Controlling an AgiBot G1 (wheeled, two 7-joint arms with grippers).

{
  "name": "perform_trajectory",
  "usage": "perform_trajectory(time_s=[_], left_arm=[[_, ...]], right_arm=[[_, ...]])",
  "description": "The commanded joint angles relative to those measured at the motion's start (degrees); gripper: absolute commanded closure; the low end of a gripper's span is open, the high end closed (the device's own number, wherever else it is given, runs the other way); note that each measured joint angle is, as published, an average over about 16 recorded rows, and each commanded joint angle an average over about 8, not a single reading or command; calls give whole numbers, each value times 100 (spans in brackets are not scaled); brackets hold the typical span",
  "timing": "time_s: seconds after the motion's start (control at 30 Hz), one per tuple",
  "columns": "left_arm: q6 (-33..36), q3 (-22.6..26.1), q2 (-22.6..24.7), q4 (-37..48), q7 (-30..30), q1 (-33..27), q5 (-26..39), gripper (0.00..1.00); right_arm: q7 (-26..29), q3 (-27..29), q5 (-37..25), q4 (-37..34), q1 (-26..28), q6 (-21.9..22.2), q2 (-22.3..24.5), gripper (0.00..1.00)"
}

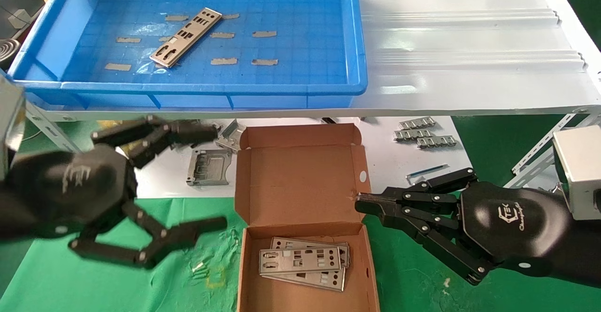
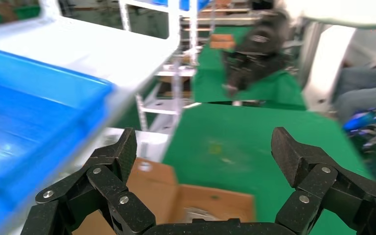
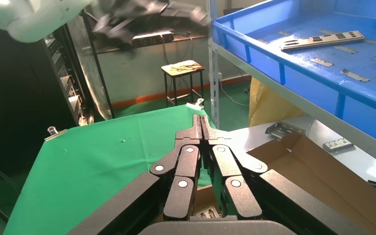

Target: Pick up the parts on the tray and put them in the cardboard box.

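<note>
The left gripper grabs the plate by its long side edges next, since the plate is long from end to end but narrow across.
One silver plate lies slantwise on the floor of the blue tray on the shelf; it also shows in the right wrist view. The cardboard box lies open below, with about three plates stacked in its near half. My left gripper is open and empty, in the air left of the box and below the tray's front rim; its wrist view shows the wide-spread fingers over the box. My right gripper is shut and empty at the box's right wall.
Grey folded frame pieces lie left of the box lid. Short ridged strips lie on the white table to the right. A white corrugated sheet covers the shelf beside the tray. Green cloth covers the near table.
</note>
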Motion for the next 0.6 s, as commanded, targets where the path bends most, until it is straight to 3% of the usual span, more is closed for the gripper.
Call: perform_trajectory(time_s=[0.03,0.33,0.6], left_arm=[[-121,33,38,23,-116,-331,181,0],[-637,705,862,1820,-530,-2265,1734,0],[-1136,1267,1718,3692,-363,-3391,2881,0]], right_arm=[[0,0,0,0,0,0,0,100],[0,0,0,0,0,0,0,100],[0,0,0,0,0,0,0,100]])
